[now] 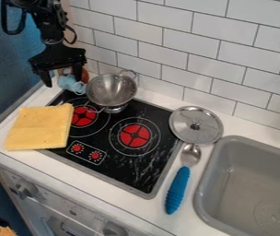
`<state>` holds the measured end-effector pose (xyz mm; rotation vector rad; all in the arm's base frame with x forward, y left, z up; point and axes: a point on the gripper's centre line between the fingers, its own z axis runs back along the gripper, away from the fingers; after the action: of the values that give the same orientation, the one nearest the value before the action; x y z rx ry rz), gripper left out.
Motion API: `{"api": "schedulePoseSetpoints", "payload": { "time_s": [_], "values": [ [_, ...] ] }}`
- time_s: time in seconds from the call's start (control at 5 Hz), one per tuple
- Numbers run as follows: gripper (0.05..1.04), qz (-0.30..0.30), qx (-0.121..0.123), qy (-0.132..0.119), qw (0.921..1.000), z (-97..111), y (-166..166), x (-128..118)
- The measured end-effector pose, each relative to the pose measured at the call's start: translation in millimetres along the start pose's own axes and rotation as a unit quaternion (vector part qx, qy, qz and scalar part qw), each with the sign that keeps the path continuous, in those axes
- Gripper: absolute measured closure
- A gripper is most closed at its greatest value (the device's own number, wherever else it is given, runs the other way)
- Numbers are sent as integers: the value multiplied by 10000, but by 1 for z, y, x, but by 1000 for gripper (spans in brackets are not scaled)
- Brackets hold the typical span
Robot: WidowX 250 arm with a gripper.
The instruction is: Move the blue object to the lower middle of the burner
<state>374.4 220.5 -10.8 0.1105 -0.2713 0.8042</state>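
Note:
My gripper grabs the light blue object's rounded body next, to move the object to the lower middle of the burner.
My gripper hangs at the upper left, over the stove's back left corner, its two fingers spread apart. A light blue object, small and rounded, shows between and just below the fingers, close to the right one; whether they touch cannot be told. The black burner top has red burner rings, and its front part lies toward the bottom of the view. A spoon with a ridged blue handle lies on the counter right of the stove.
A metal colander stands on the back of the stove, beside the light blue object. A yellow cloth covers the left edge. A round metal lid lies at the right, near the grey sink. Behind runs a tiled wall.

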Motion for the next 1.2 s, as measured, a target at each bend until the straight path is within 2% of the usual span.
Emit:
{"api": "schedulePoseSetpoints", "payload": {
  "time_s": [0.4,0.6,0.8,1.0,1.2],
  "values": [
    [83,-54,-307,87,9995,-16,-11,-6],
    [133,-67,-451,305,9985,-28,-18,-6],
    [415,44,-414,92,9991,-28,-18,1],
    [664,65,-438,213,9988,-30,-20,0],
    [761,98,-400,171,9990,-30,-18,1]
  ]
}}
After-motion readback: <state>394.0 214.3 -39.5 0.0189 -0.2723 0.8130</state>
